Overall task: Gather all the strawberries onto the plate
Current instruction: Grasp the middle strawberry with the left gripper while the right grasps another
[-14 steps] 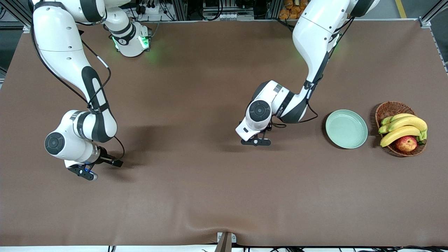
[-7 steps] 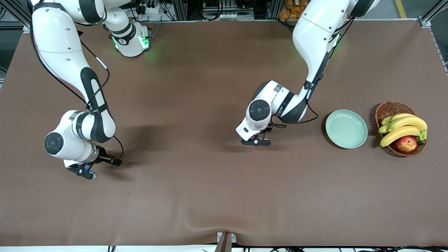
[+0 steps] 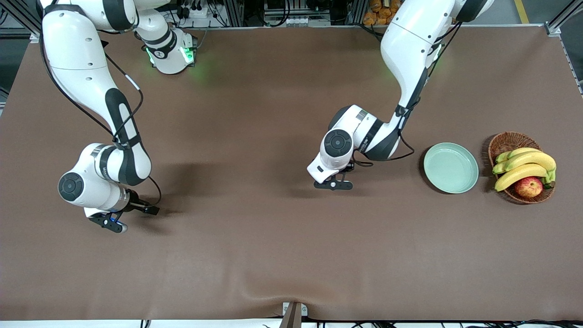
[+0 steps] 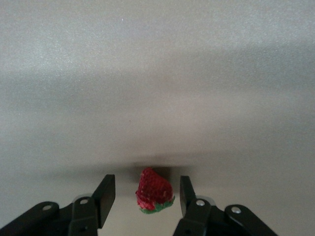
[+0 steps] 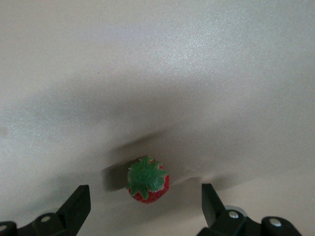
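Observation:
The strawberry on the tabletop sits between my right gripper's fingers in the right wrist view, ready for closing.
In the left wrist view a red strawberry (image 4: 154, 191) with a green cap lies on the brown table between the fingers of my left gripper (image 4: 147, 189). The fingers are open and do not touch it. In the right wrist view a second strawberry (image 5: 147, 180), cap up, lies between the wide-open fingers of my right gripper (image 5: 145, 196). In the front view both berries are hidden under the left gripper (image 3: 334, 185) and the right gripper (image 3: 111, 224). A third strawberry is out of view. The mint-green plate (image 3: 451, 167) is empty, toward the left arm's end.
A brown wicker basket (image 3: 505, 142) stands beside the plate at the left arm's end. It holds bananas (image 3: 524, 166) and a red-yellow apple (image 3: 528, 187). A metal bracket (image 3: 294, 314) sits at the table's front edge.
The right arm's hand has shifted slightly over its strawberry. The left arm has hardly moved.

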